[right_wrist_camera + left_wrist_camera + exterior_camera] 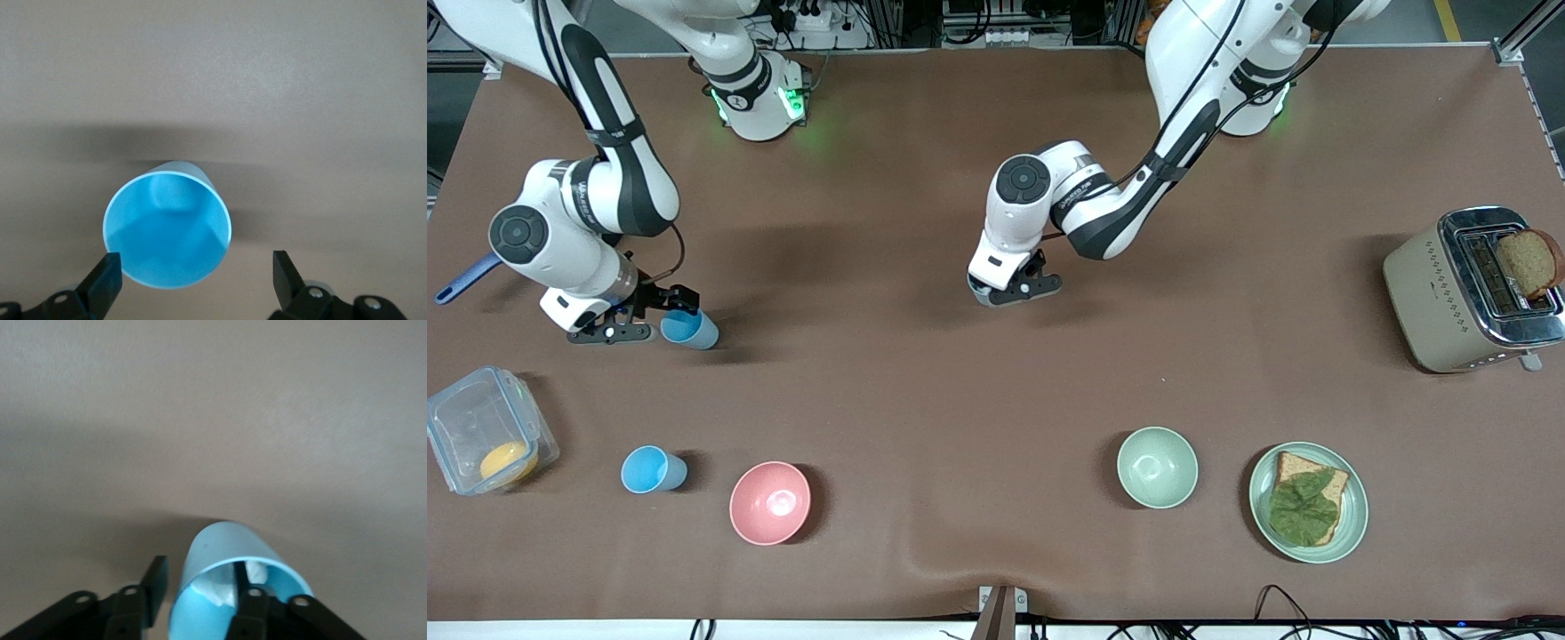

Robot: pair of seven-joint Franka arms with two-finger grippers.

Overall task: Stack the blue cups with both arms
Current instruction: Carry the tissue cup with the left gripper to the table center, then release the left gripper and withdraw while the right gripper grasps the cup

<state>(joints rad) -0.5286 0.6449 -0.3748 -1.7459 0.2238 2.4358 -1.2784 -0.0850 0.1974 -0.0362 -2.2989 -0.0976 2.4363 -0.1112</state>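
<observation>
My fingers are still above the blue cup's rim, so it is too early to close and closing now would miss. My right gripper lowers first, then closes on the cup.
A bright blue cup (691,329) stands toward the right arm's end of the table. My right gripper (660,316) is open beside it. In the right wrist view the cup (167,230) sits just ahead of the wide-open gripper (195,267), close to one finger. Another bright blue cup (654,469) stands nearer the front camera. My left gripper (1018,286) is over the table's middle. The left wrist view shows it (199,570) part open astride the wall of a blue cup (220,550) with a white scrap inside: one finger inside, one outside. That cup is mostly hidden in the front view.
A clear box (485,440) holding something orange, a pink bowl (769,502), a pale green bowl (1158,467) and a plate (1261,498) with bread and lettuce lie along the near edge. A toaster (1432,293) with a slice stands at the left arm's end.
</observation>
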